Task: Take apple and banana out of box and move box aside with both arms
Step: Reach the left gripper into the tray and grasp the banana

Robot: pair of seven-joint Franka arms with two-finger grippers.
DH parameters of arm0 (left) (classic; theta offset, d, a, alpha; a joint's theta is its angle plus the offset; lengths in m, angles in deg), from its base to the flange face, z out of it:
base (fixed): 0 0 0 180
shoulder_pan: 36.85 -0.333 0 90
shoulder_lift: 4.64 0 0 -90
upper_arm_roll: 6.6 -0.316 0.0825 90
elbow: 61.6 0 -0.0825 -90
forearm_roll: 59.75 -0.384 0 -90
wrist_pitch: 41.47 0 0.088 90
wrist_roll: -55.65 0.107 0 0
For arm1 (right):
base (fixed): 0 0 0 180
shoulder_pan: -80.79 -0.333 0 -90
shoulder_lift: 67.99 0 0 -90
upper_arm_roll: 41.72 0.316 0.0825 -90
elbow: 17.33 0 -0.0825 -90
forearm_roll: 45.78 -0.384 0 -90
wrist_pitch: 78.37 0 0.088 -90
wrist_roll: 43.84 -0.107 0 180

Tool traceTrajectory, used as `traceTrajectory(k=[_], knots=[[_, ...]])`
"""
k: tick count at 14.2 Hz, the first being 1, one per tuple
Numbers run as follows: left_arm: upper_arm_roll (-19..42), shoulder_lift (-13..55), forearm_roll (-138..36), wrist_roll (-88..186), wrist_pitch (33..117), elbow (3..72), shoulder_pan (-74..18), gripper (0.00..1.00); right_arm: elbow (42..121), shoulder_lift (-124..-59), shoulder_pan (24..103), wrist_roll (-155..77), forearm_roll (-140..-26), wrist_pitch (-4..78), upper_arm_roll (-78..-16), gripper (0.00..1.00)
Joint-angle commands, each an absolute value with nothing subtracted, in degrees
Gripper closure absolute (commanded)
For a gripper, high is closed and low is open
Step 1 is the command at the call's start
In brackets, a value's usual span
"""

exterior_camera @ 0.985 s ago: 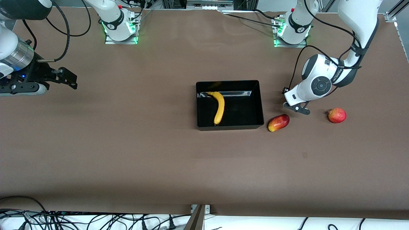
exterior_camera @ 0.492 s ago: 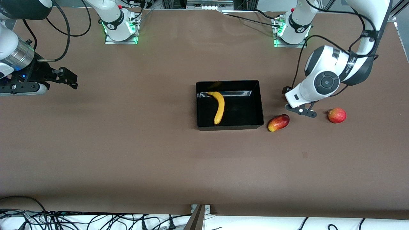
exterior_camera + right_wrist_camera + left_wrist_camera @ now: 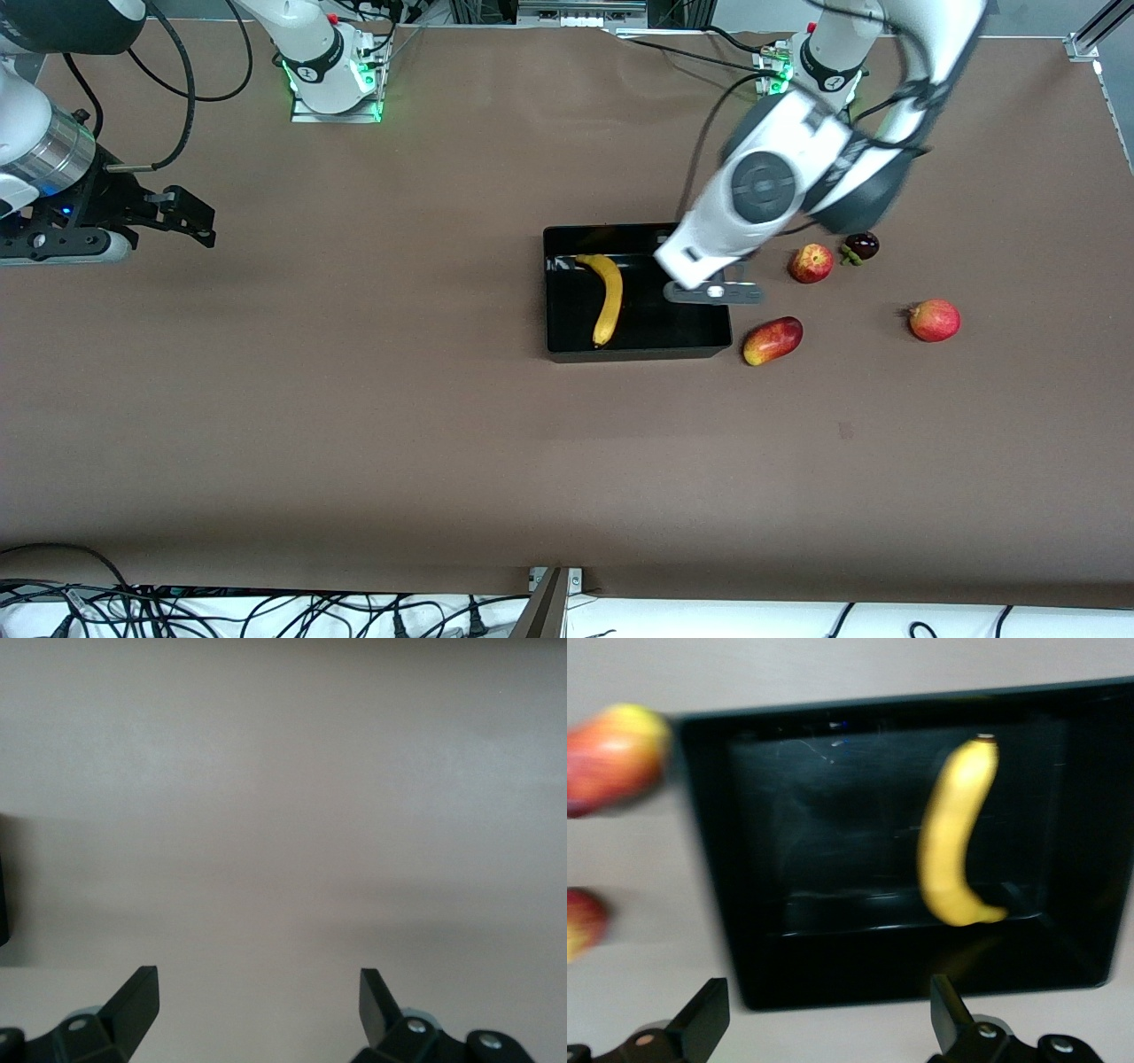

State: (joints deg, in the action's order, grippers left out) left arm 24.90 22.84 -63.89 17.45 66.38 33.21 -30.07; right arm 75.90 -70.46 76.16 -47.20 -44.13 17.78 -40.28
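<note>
Next, my left gripper grabs the banana by its curved middle (image 3: 613, 293) (image 3: 948, 833). Then I take the banana out of the black box.
The black box (image 3: 638, 353) sits mid-table with the yellow banana (image 3: 608, 297) lying in it. The small red apple (image 3: 811, 263) with yellow patches lies on the table beside the box, toward the left arm's end. My left gripper (image 3: 713, 292) is open and empty over the box's wall on that end. In the left wrist view the gripper (image 3: 828, 1019) is above the box (image 3: 718, 859), the banana (image 3: 957, 837) and the apple (image 3: 580, 921). My right gripper (image 3: 190, 217) waits open and empty at the right arm's end, over bare table (image 3: 257, 1010).
A red-yellow mango-like fruit (image 3: 772, 340) lies by the box's near corner and also shows in the left wrist view (image 3: 611, 757). A dark purple fruit (image 3: 861, 245) lies next to the apple. A round red fruit (image 3: 935, 320) lies farther toward the left arm's end.
My left arm has swung from beside the mango-like fruit over to the box's wall, uncovering the apple and the dark purple fruit. The right arm has not moved.
</note>
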Motion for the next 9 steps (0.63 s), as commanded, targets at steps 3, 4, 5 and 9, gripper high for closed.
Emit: traceTrajectory(k=[3,4,5,9], knots=[[24.34,36.39,-71.09,7.77,78.20,27.88,-24.39,0.00,75.04,-70.36,76.39,-47.26,-44.81,16.82,-39.97,0.00],[23.47,37.71,-71.35,6.97,80.76,28.23,-23.59,0.00,75.04,-70.36,76.39,-47.26,-44.81,16.82,-39.97,0.00],[22.24,38.59,-73.01,6.44,82.09,28.58,-22.19,0.00,75.04,-70.36,76.39,-47.26,-44.81,16.82,-39.97,0.00],[20.91,43.87,-75.48,1.60,89.30,28.93,-20.51,0.00,75.04,-70.45,76.39,-47.26,-44.81,16.82,-39.97,0.00]])
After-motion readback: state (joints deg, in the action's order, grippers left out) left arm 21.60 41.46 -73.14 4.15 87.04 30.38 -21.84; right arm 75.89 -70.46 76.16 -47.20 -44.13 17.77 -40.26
